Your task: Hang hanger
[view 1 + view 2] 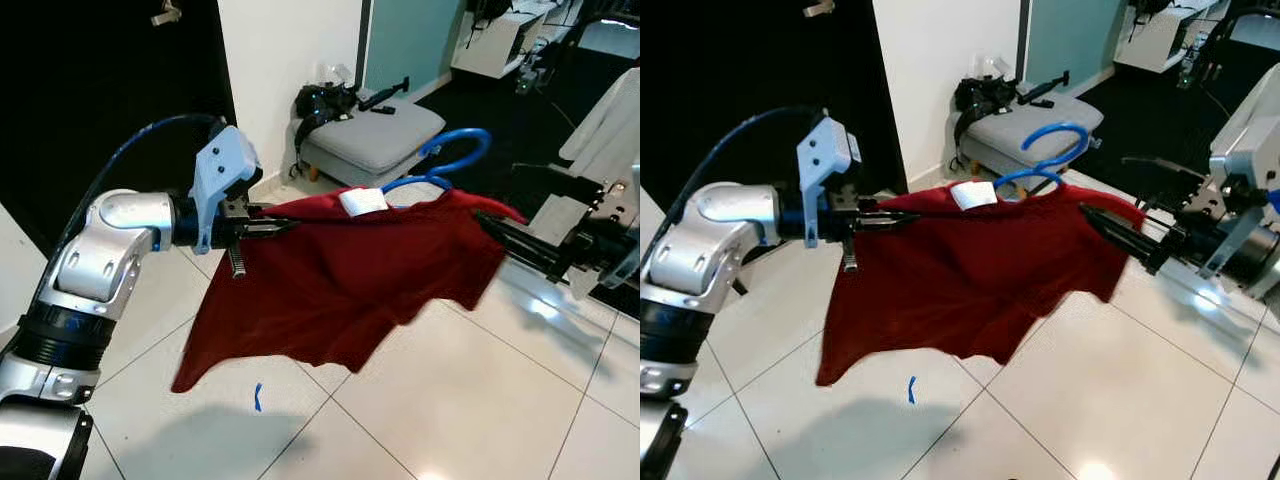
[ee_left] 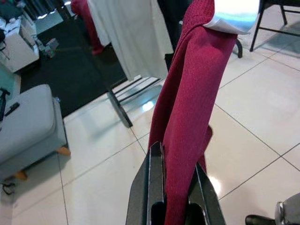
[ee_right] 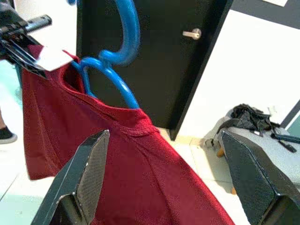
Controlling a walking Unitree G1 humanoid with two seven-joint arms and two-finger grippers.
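My right gripper grabs the shirt by its shoulder edge (image 1: 492,209) next, as it stands up along the shirt's top, while the shirt's lower cloth (image 1: 400,285) hangs loose and slack.
A red shirt (image 1: 340,270) hangs spread between my two arms on a blue hanger (image 1: 455,150), whose hook rises above the collar by a white label (image 1: 362,200). My left gripper (image 1: 283,226) is shut on the shirt's left shoulder; the left wrist view shows the red cloth (image 2: 187,108) pinched between its fingers (image 2: 155,187). My right gripper (image 1: 1095,218) reaches the shirt's other shoulder. In the right wrist view its fingers (image 3: 84,178) stand wide apart with the shirt (image 3: 117,154) and the hanger's hook (image 3: 123,37) just beyond them.
A grey ottoman (image 1: 385,135) with a black bag (image 1: 325,100) stands against the white wall behind. A black door (image 1: 110,80) is at the left. White garments (image 1: 610,120) hang at the far right over dark carpet. A blue tape mark (image 1: 258,396) lies on the white tiles.
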